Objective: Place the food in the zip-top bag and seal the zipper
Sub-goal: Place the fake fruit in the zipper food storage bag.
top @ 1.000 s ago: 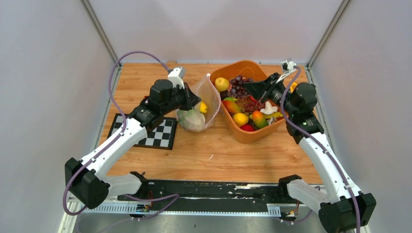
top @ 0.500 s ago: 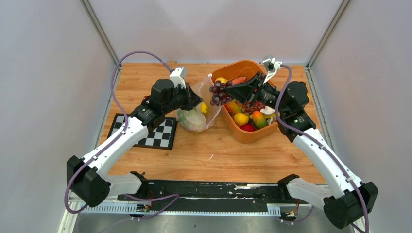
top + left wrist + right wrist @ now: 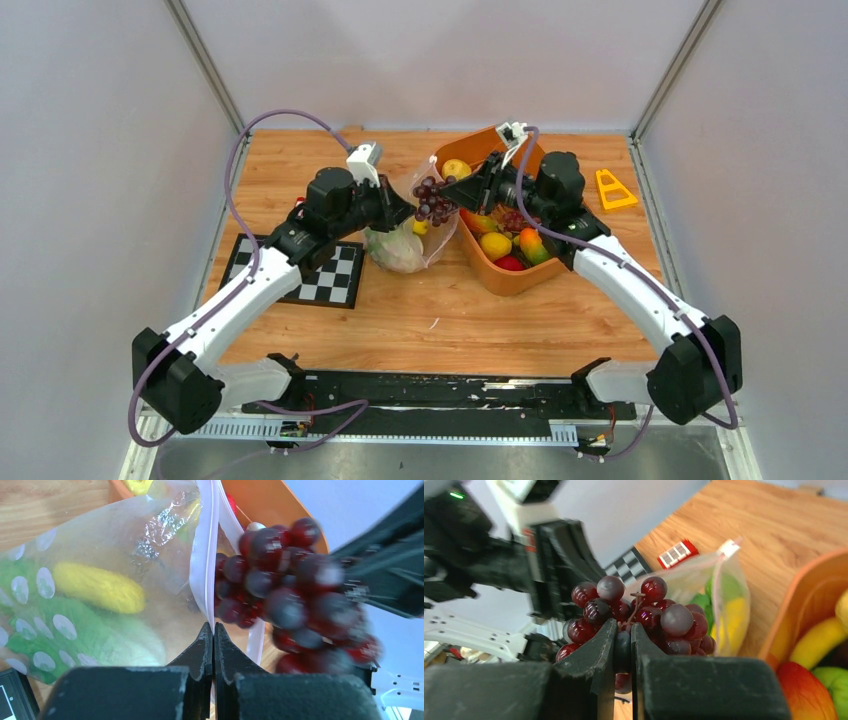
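My right gripper should keep hold of the grapes until they are inside the bag, since most of the purple grapes (image 3: 432,200) hang outside the bag's opening. It needs to move about 6 cm down and about 6 cm outward first, then let go.
The clear zip-top bag (image 3: 398,247) stands open on the wood, left of the orange basket (image 3: 520,283). My left gripper (image 3: 405,212) is shut on the bag's mouth edge, pinching the pale zipper (image 3: 204,555) strip between its tips (image 3: 213,625). Inside the bag (image 3: 100,540) lie a yellow fruit (image 3: 97,587) and green cabbage (image 3: 65,635). My right gripper (image 3: 447,195) is shut on a bunch of purple grapes (image 3: 432,200), holding it in the air right at the bag's mouth. In the right wrist view the jaws (image 3: 623,625) clamp one grape low in the bunch (image 3: 644,612).
The basket (image 3: 809,605) still holds a lemon (image 3: 456,168), mangoes (image 3: 494,245) and more fruit. A checkerboard (image 3: 330,275) lies left of the bag, a small red block (image 3: 677,553) behind it. A yellow triangular piece (image 3: 612,190) lies at the right of the basket.
My right arm lifted the grapes out of the basket and swung left, bringing them to the bag's mouth. The left gripper kept its hold on the bag.
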`<state>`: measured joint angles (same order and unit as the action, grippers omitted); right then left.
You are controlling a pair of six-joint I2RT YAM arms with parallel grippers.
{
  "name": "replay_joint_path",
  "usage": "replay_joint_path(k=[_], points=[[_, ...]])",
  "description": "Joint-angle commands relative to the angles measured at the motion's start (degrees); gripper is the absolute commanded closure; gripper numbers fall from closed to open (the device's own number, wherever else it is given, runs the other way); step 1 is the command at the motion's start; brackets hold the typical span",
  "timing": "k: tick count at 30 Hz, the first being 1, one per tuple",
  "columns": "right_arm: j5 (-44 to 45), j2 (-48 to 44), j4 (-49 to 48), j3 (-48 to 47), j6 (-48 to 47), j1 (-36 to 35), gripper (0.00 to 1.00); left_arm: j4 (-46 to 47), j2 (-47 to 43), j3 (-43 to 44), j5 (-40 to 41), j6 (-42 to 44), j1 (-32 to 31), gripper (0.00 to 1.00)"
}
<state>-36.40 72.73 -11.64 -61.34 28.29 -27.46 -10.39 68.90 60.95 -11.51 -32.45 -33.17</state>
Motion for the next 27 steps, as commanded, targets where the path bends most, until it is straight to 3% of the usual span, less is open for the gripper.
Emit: replay_joint_path(k=[1,5,13,22,27], points=[[1.2,1.5,5.9,-3.5,-7.9,-0.1,0.98,2.9,-4.1,-0.8,0.4,1.8,0.2,1.00],[2.4,2.9,14.5,-6.3,-15.6,-0.8,0.98,3.0,-4.4,-0.7,0.2,2.0,0.3,1.00],[14.6,6.0,26.4,-11.4,-28.0,-7.0,0.97,2.6,-6.4,-0.1,2.0,3.5,0.3,1.00],[28.0,9.5,14.6,-12.3,-21.8,-10.4,0.97,2.9,-3.8,0.0,-0.8,1.6,0.2,1.00],[29.8,12.5,7.8,-13.9,-18.8,-10.5,0.96,2.5,-3.9,0.3,-0.1,1.8,0.3,1.00]])
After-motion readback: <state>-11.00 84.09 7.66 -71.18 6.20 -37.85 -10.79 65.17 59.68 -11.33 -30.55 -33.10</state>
